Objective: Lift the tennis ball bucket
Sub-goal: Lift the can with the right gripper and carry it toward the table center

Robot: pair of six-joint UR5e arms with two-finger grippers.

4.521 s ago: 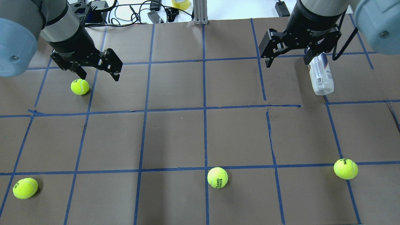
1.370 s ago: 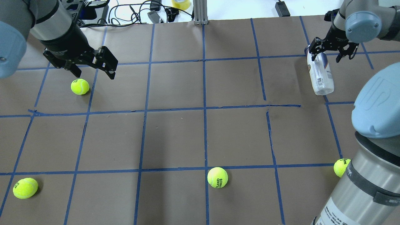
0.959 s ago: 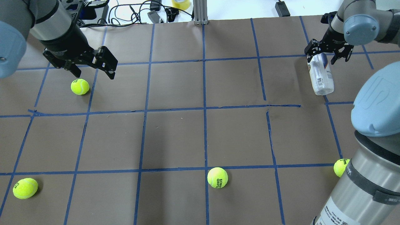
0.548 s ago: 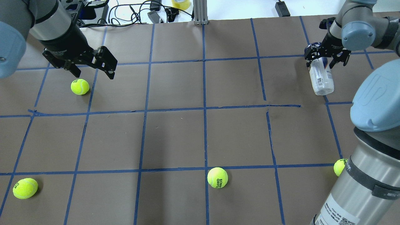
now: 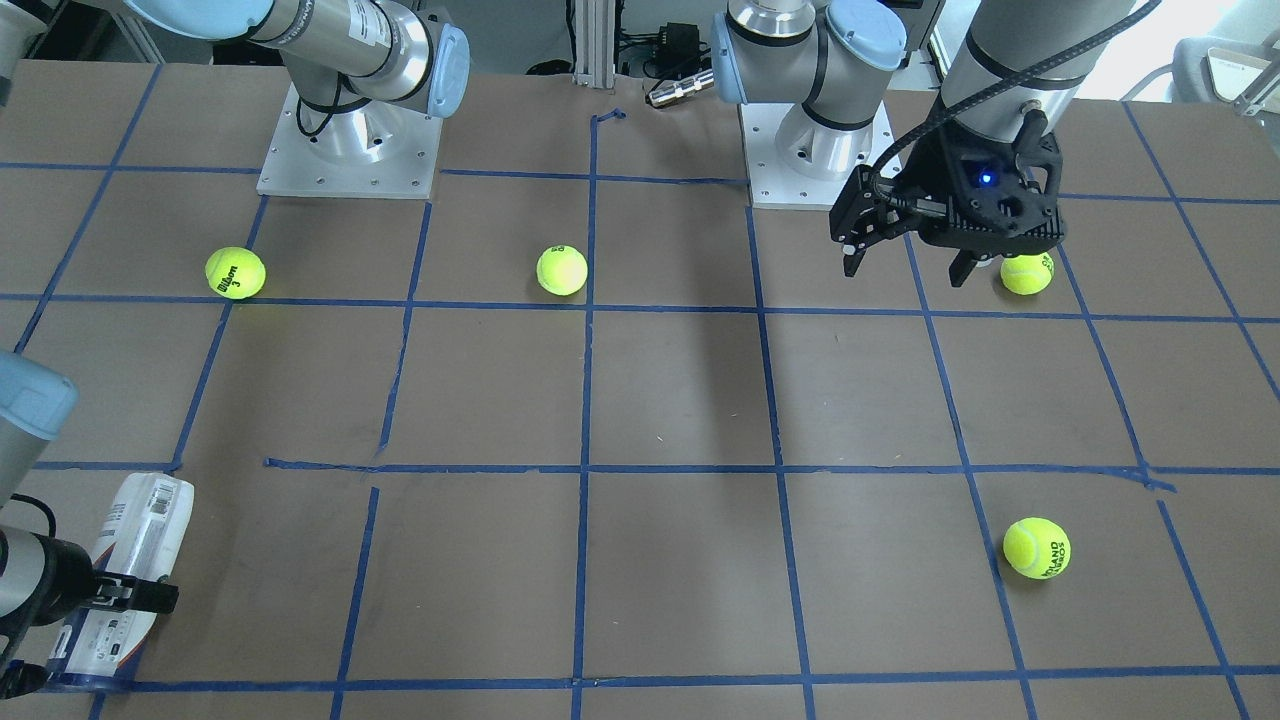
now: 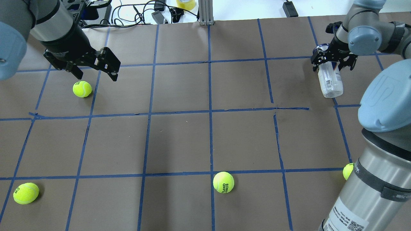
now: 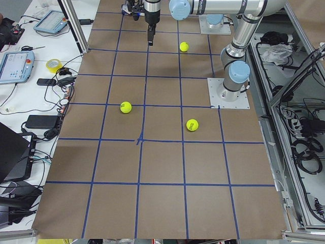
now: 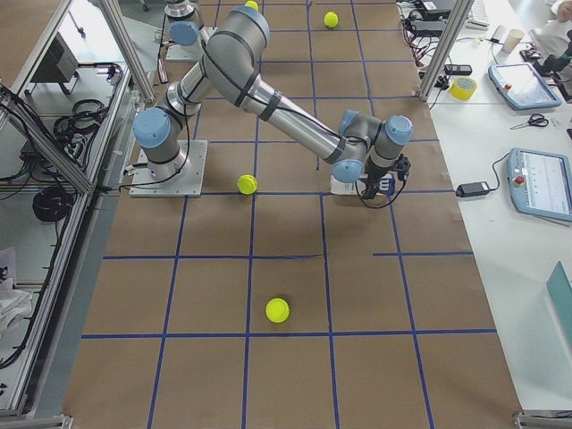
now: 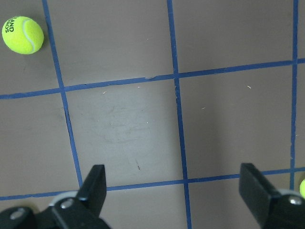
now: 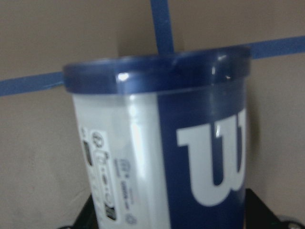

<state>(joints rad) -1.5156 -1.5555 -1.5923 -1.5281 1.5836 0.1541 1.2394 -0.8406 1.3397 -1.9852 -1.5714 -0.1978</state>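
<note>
The tennis ball bucket needs to be lifted up, so my right gripper should next grab around the middle of its labelled body [image 5: 131,562] [image 10: 162,200].
The tennis ball bucket [image 6: 330,81] is a clear can with a white and navy label. It lies on its side at the far right of the table, and also shows in the front view [image 5: 135,545]. My right gripper [image 6: 332,61] is open and low, its fingers on either side of the can near the navy rim [image 10: 157,74]. It does not clamp the can. My left gripper [image 6: 96,77] is open and empty, high above the table's left side, and also shows in the front view [image 5: 905,272].
Several yellow-green tennis balls lie about: one far left [image 6: 82,89], one near left [image 6: 25,193], one near centre [image 6: 223,182], one partly behind my right arm [image 6: 347,171]. Cables and a tape roll [image 6: 185,4] lie beyond the far edge.
My right gripper has come down from high over the table to straddle the can's rim end. The can has not moved. The left gripper has barely moved.
</note>
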